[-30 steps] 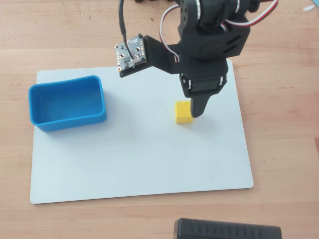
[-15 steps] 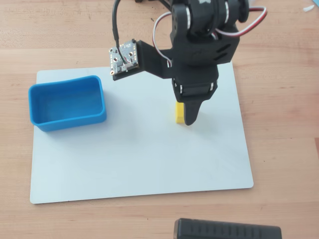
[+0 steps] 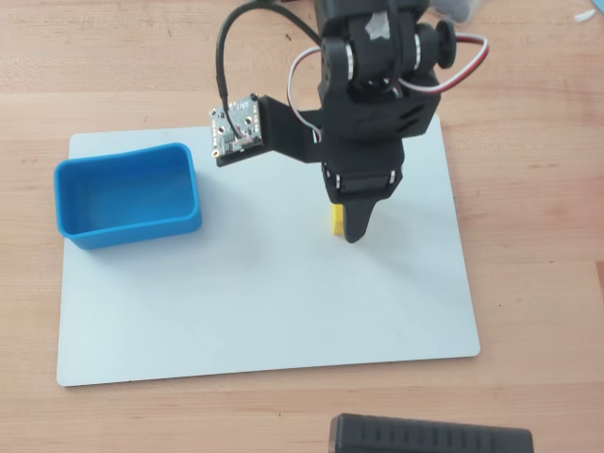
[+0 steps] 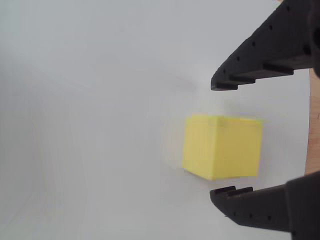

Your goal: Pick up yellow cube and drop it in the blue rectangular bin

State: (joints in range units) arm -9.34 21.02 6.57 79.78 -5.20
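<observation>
The robot should next grab the yellow cube [image 4: 222, 146] with its gripper by the cube's opposite sides, so it can drop the cube in the blue rectangular bin.
The yellow cube [image 4: 222, 146] rests on the white board, seen close in the wrist view between the two black fingers. My gripper [image 4: 222, 140] is open, one fingertip [image 4: 225, 82] above the cube in that view and the other [image 4: 227, 196] below it, neither clearly touching. In the overhead view the arm covers most of the cube [image 3: 336, 220]; only a yellow sliver shows beside the gripper [image 3: 351, 225]. The blue rectangular bin [image 3: 71, 193] stands empty at the board's left end, well away from the gripper.
The white board [image 3: 255, 302] lies on a wooden table [image 3: 528, 283]. A black object [image 3: 429, 439] sits at the bottom edge of the overhead view. The arm's camera board [image 3: 234, 127] sticks out to the left in that view.
</observation>
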